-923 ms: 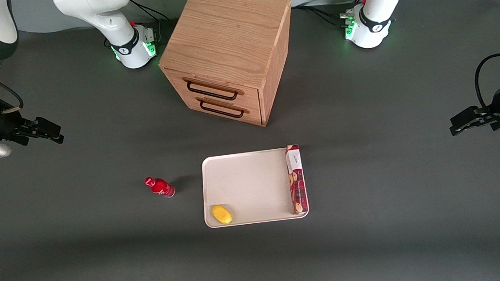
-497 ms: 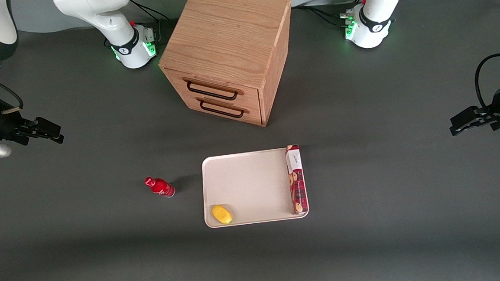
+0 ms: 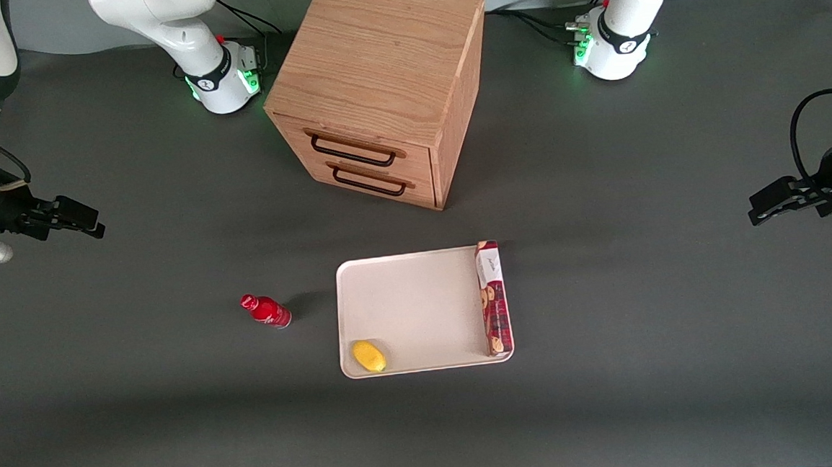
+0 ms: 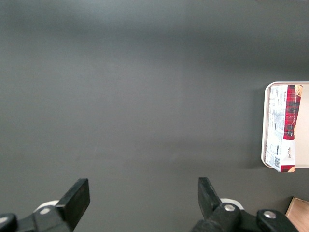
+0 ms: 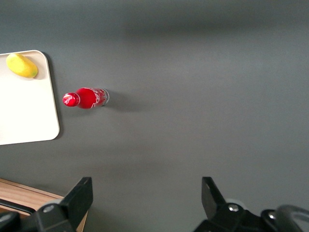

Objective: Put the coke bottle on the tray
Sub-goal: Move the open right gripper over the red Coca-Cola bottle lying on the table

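Observation:
My right gripper grabs the bottle by its capped neck (image 3: 250,303) next, to place the coke bottle on the tray (image 3: 413,309).
The coke bottle (image 3: 266,310), small and all red with a red cap, stands on the dark table beside the tray (image 3: 413,309), apart from it, on the working arm's side. It also shows in the right wrist view (image 5: 87,98), next to the tray's edge (image 5: 52,116). The tray is off-white, flat, with rounded corners. My right gripper (image 3: 83,221) hovers high at the working arm's end of the table, farther from the front camera than the bottle. Its fingers (image 5: 79,197) are wide apart with nothing between them.
A yellow lemon (image 3: 368,356) lies in the tray's near corner and a long red cookie box (image 3: 493,297) along its edge toward the parked arm. A wooden drawer cabinet (image 3: 378,91) with two black handles stands farther from the front camera than the tray.
My right gripper has barely moved, only tilting a little. The bottle, tray, lemon and box have not moved.

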You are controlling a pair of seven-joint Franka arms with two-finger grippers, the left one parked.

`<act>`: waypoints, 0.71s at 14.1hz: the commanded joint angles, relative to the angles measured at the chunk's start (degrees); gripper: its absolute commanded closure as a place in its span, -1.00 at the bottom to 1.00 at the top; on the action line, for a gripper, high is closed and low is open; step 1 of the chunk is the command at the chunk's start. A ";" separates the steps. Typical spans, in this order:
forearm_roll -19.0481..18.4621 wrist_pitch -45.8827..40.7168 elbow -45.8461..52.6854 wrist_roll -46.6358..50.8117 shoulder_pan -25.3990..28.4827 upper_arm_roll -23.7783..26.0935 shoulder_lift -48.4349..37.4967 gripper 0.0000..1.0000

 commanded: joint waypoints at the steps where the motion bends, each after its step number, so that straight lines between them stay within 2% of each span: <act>1: 0.99 -0.78 1.15 0.66 0.18 0.17 -0.08 -1.00; 3: 0.90 -0.95 1.33 -0.04 1.58 0.61 -0.52 -1.00; 8: 1.34 -3.24 3.78 -1.71 15.88 -0.88 -0.35 -1.00; 10: 1.25 -2.98 4.49 -2.24 18.89 -0.97 0.44 -1.00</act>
